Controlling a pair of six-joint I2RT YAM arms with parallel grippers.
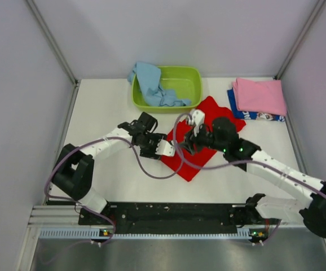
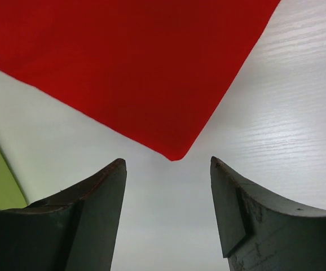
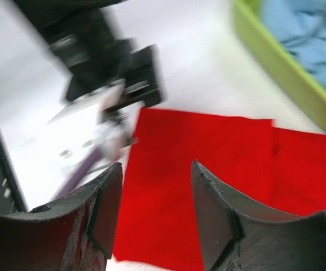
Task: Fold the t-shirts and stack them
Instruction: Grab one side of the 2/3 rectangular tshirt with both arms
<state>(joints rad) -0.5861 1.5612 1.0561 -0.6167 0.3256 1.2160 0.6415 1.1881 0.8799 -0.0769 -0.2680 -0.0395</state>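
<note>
I need to grab the t-shirt's corner tip ahead with my left gripper next, to fold the red t-shirt (image 1: pixel 215 112). The t-shirt's neighbouring corner stays free for my right gripper.
A bright red t-shirt (image 1: pixel 215 112) lies folded flat on the white table, in front of the basin. My left gripper (image 1: pixel 164 148) stands open at its left corner. In the left wrist view that red corner (image 2: pixel 152 73) ends just ahead of the open left gripper (image 2: pixel 167 161), with bare table between the fingers. My right gripper (image 1: pixel 194 129) hovers open over the red t-shirt (image 3: pixel 208 169); nothing sits in the right gripper (image 3: pixel 156 166). A light blue t-shirt (image 1: pixel 150 83) hangs crumpled over the basin. A folded pink t-shirt (image 1: pixel 260 96) lies on a dark blue one (image 1: pixel 252 116) at the back right.
The lime green basin (image 1: pixel 192 76) stands at the back centre, its rim close behind the red cloth (image 3: pixel 281 73). Grey walls close in the table on the left, back and right. The two arms nearly meet over the red t-shirt's left side.
</note>
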